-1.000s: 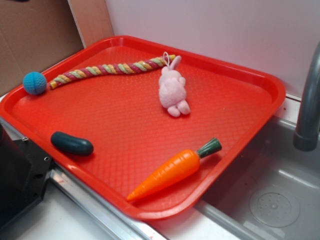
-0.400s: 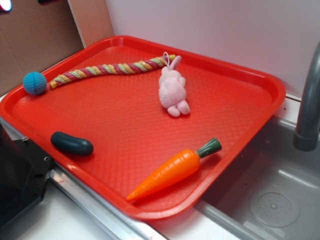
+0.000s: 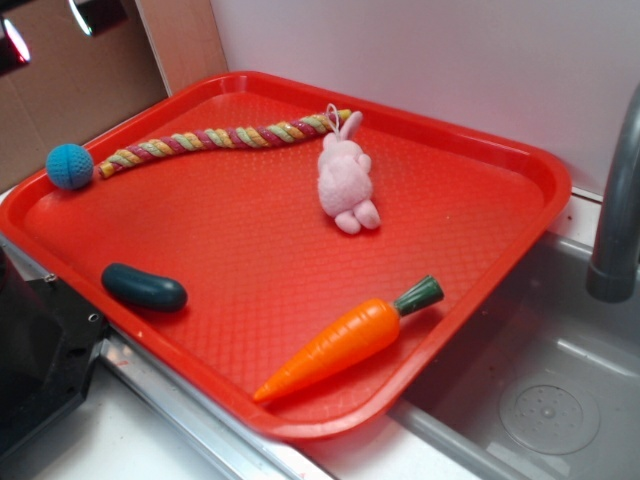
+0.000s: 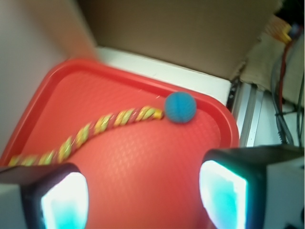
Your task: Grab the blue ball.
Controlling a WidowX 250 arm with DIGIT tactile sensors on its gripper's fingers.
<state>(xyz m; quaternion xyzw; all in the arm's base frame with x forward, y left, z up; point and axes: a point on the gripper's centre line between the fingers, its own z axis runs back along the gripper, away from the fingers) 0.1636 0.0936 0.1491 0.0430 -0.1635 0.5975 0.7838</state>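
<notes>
The blue ball has round textured sides, and my gripper needs to grab it by them next to pick it out from beside the striped rope toy (image 3: 215, 138).
The blue ball (image 3: 69, 166) is a small turquoise knitted ball at the far left corner of the red tray (image 3: 470, 140), touching the end of a striped rope toy (image 3: 215, 138). In the wrist view the ball (image 4: 180, 107) lies ahead of my gripper (image 4: 143, 198), near the tray's corner rim. The gripper is open and empty, its two lit fingertips (image 4: 64, 200) wide apart, high above the tray floor. In the exterior view only the tips of the gripper (image 3: 55, 25) show at the top left edge.
On the tray lie a pink bunny (image 3: 346, 180), a dark teal cucumber toy (image 3: 144, 287) and an orange carrot (image 3: 345, 338). A steel sink (image 3: 540, 400) with a faucet (image 3: 618, 210) is at right. Cardboard stands behind the tray.
The gripper has come further into the exterior view at the top left edge, moving down and right. The ball and other toys have not moved.
</notes>
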